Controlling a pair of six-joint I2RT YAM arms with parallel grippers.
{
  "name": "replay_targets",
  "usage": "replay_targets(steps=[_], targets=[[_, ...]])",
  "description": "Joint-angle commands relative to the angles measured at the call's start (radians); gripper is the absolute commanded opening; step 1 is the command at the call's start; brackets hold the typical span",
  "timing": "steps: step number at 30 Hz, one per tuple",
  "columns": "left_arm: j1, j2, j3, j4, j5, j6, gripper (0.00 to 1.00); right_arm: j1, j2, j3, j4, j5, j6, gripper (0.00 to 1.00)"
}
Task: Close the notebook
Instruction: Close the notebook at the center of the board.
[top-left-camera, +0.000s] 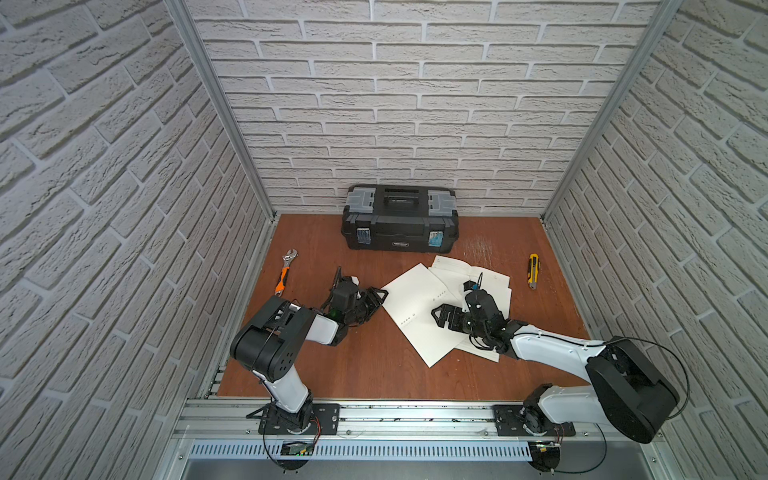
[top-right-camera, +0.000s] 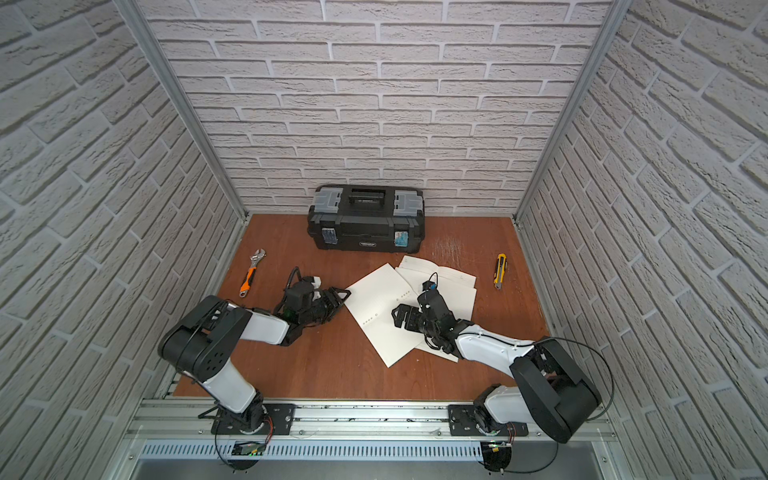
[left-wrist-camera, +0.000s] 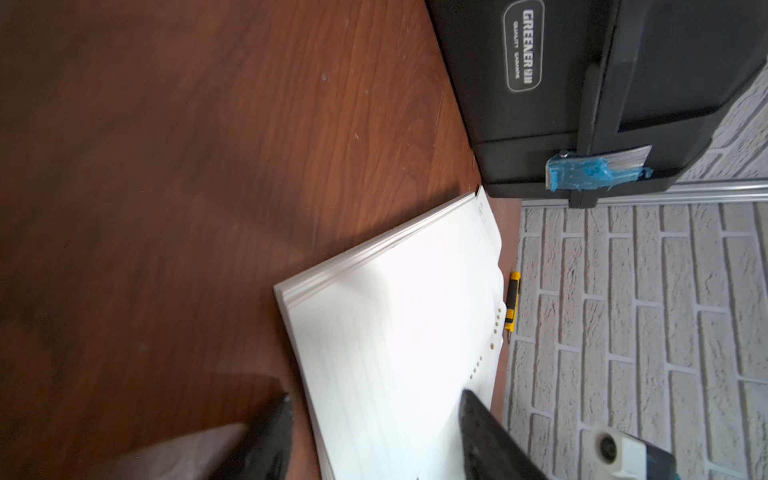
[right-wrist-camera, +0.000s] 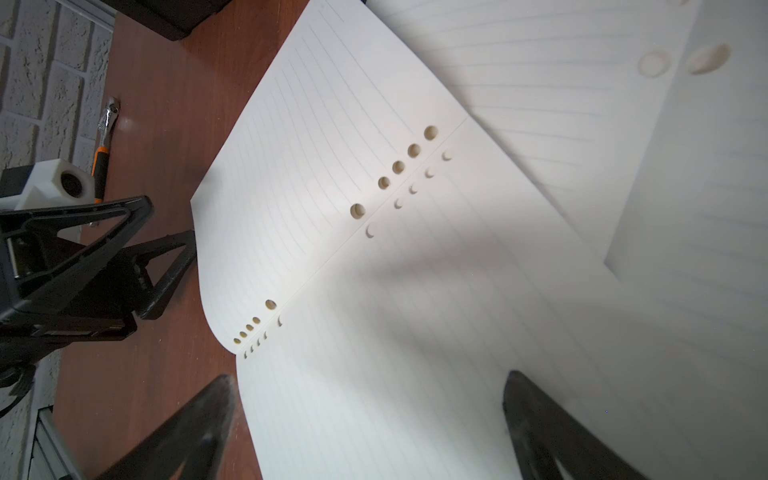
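Note:
I need to turn the open notebook closed next, so my left gripper should grab it by its left side (top-left-camera: 389, 307).
The notebook (top-left-camera: 415, 307) lies open on the brown table, right of centre, its white lined pages punched with holes along the fold (right-wrist-camera: 374, 208). Another open notebook lies askew, partly under its right half. My left gripper (top-left-camera: 380, 294) is low at the notebook's left corner. In the left wrist view the left gripper (left-wrist-camera: 376, 395) is open, with one finger over the table and the other over the page (left-wrist-camera: 395, 332). My right gripper (top-left-camera: 436, 313) hovers over the middle of the notebook. In the right wrist view it (right-wrist-camera: 370, 376) is open and wide, with nothing held.
A black toolbox (top-left-camera: 400, 224) stands against the back wall. An orange-handled wrench (top-left-camera: 286, 272) lies at the left. A yellow utility knife (top-left-camera: 532, 271) lies to the right of the notebook. Brick-pattern walls close in three sides.

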Motion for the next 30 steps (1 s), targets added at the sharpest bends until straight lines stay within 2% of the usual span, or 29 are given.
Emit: replay_targets(steps=[1, 10, 18, 24, 30], targets=[[0.004, 0.037, -0.017, 0.065, -0.002, -0.1, 0.63, 0.006, 0.026, -0.007, 0.034, 0.009, 0.016, 1.0], [0.008, 0.183, -0.045, 0.228, 0.012, -0.085, 0.61, 0.006, 0.019, -0.021, 0.033, 0.014, 0.013, 1.0], [0.017, 0.41, -0.104, 0.614, 0.093, -0.047, 0.53, 0.007, 0.039, -0.039, 0.067, 0.01, 0.018, 1.0], [0.005, 0.424, -0.074, 0.612, 0.155, 0.059, 0.5, 0.008, 0.048, -0.048, 0.091, 0.0, 0.024, 1.0], [0.005, 0.417, -0.009, 0.495, 0.18, 0.14, 0.48, 0.008, 0.04, -0.056, 0.092, 0.001, 0.023, 1.0]])
